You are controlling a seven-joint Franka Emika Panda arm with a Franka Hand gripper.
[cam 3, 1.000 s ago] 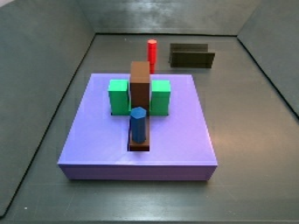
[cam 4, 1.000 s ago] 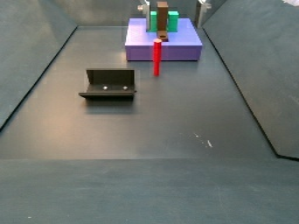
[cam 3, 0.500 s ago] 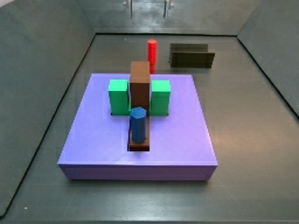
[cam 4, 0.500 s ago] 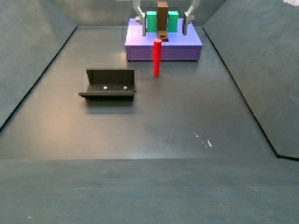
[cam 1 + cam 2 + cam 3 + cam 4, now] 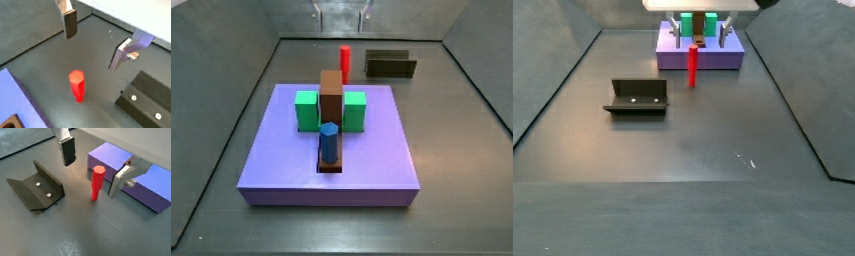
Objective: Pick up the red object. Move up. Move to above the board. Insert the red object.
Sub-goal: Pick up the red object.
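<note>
My gripper should grab the red peg by its top end (image 5: 345,50) next, so that the peg's bottom end stays free to go into the board (image 5: 372,165).
The red object (image 5: 345,58) is a slim red peg standing upright on the dark floor just beyond the board (image 5: 372,165), also seen in the other side view (image 5: 694,66). My gripper (image 5: 344,14) hangs open above it, higher than the peg's top (image 5: 699,28). In both wrist views the peg (image 5: 97,183) (image 5: 77,85) stands below the gap of the gripper (image 5: 89,179) (image 5: 91,51), touching neither finger. The lilac board carries a brown centre piece (image 5: 331,95), two green blocks (image 5: 306,110) and a blue peg (image 5: 329,140).
The dark fixture (image 5: 390,64) stands on the floor beside the red peg, away from the board (image 5: 637,96) (image 5: 37,185) (image 5: 150,102). Grey walls enclose the floor on all sides.
The gripper has come down into view above the red peg, still open. The peg, the board and the fixture have not moved.
</note>
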